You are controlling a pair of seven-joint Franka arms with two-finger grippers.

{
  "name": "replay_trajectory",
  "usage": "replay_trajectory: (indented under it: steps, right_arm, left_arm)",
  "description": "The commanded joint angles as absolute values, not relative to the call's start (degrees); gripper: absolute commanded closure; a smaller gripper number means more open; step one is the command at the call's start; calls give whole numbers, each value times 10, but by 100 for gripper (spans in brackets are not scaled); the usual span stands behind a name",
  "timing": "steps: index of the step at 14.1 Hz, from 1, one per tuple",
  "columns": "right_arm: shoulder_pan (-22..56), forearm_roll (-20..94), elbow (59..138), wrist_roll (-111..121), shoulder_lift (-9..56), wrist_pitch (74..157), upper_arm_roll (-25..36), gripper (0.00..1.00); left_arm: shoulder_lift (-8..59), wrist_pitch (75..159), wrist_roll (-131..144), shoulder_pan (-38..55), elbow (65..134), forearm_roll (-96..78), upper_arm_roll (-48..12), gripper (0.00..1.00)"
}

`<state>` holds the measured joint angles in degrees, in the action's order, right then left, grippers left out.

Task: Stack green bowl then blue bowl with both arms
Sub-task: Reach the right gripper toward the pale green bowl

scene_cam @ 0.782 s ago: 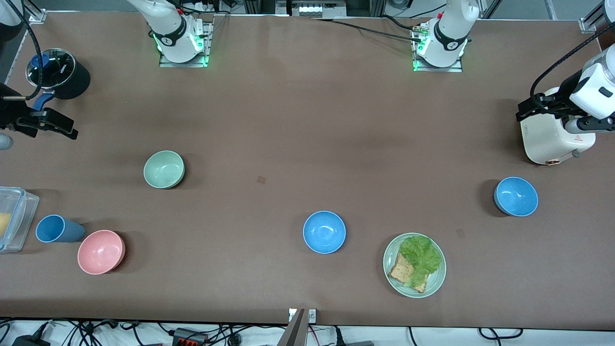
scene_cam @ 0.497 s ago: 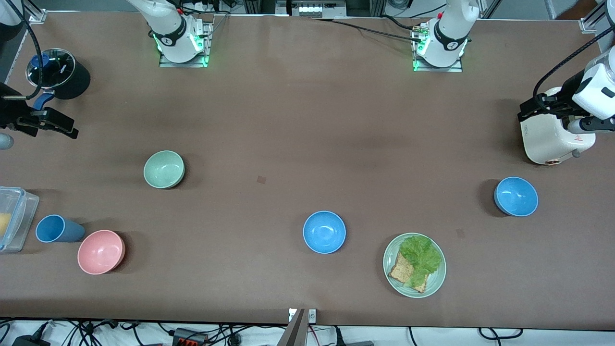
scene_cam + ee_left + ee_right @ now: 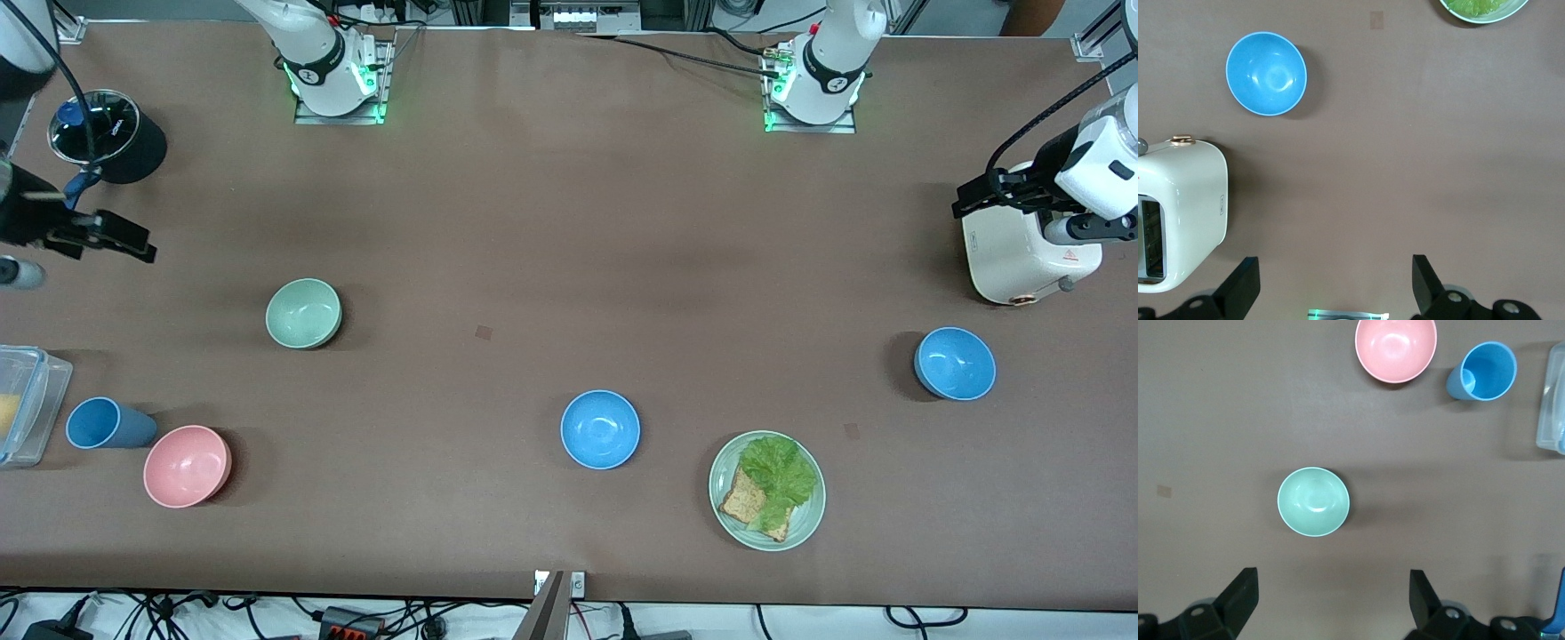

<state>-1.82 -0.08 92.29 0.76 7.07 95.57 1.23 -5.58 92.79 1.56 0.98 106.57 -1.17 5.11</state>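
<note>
The green bowl will start the stack for the blue bowl to go into, so my right gripper needs to grab it by its rim (image 3: 303,279) next.
The green bowl (image 3: 303,313) sits upright on the table toward the right arm's end; it also shows in the right wrist view (image 3: 1313,502). One blue bowl (image 3: 600,429) sits near the table's middle, nearer the front camera. A second blue bowl (image 3: 955,364) sits toward the left arm's end and shows in the left wrist view (image 3: 1266,73). My right gripper (image 3: 124,241) hangs open and empty in the air at the right arm's end, and shows in the right wrist view (image 3: 1333,603). My left gripper (image 3: 978,197) hangs open and empty over the toaster's edge, and shows in the left wrist view (image 3: 1336,287).
A white toaster (image 3: 1022,253) stands at the left arm's end. A green plate (image 3: 766,491) with bread and lettuce lies beside the middle blue bowl. A pink bowl (image 3: 187,466), a blue cup (image 3: 105,424), a clear container (image 3: 22,404) and a black pot (image 3: 107,136) stand at the right arm's end.
My right gripper has shifted slightly toward the table's middle. My left gripper has shifted a little toward the robots' bases. The bowls have not moved.
</note>
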Motion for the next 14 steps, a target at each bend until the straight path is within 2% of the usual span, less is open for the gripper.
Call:
replay_trajectory:
  steps: [1,9,14]
  right_arm:
    - [-19,2,918,14,111,970,11,0]
    - [10,12,916,8,220,1020,11,0]
    - [11,10,915,16,281,1017,11,0]
  left_arm:
    - [-45,910,12,3,1048,-22,50,0]
    - [-44,910,11,2,1046,-29,52,0]
    - [-26,909,-37,-11,1029,-29,53,0]
